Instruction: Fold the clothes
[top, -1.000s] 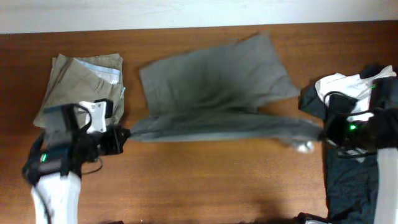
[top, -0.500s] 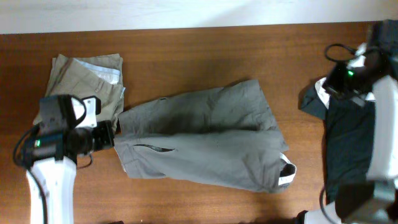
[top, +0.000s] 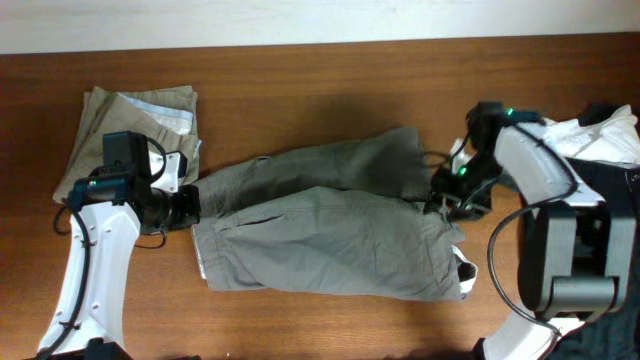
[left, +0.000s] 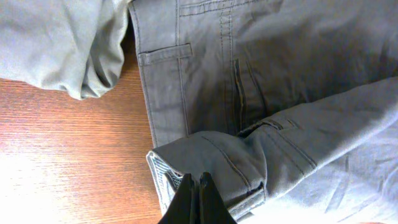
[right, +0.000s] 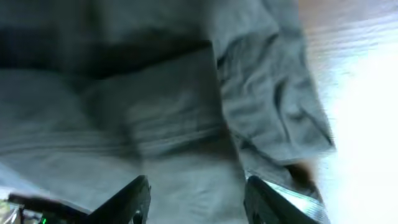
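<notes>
My left gripper should move the waistband about 5 cm outward and about 4 cm down before opening: the under layer lies uncovered, so if I opened now, the waistband would end short of the shorts' back edge.
Grey shorts (top: 330, 240) lie folded across the middle of the table, waistband to the left. My left gripper (top: 190, 205) is at their left edge. In the left wrist view its fingers (left: 196, 183) are shut on the grey outside of the waistband of the shorts (left: 280, 74). My right gripper (top: 443, 195) hovers over the shorts' right end. Seen from the right wrist, it (right: 199, 199) stands open with only grey cloth (right: 155, 112) beneath and nothing held.
A folded khaki garment (top: 130, 125) lies at the back left, just behind my left arm. At the right edge sits a pile of dark clothes (top: 600, 210) with a white piece (top: 590, 135) on top. Bare wood (top: 300, 320) runs along the front.
The shorts, first stretched between both grippers, now lie folded flat. My right gripper has opened, let go and come back over their right end. The left one still holds the waistband.
</notes>
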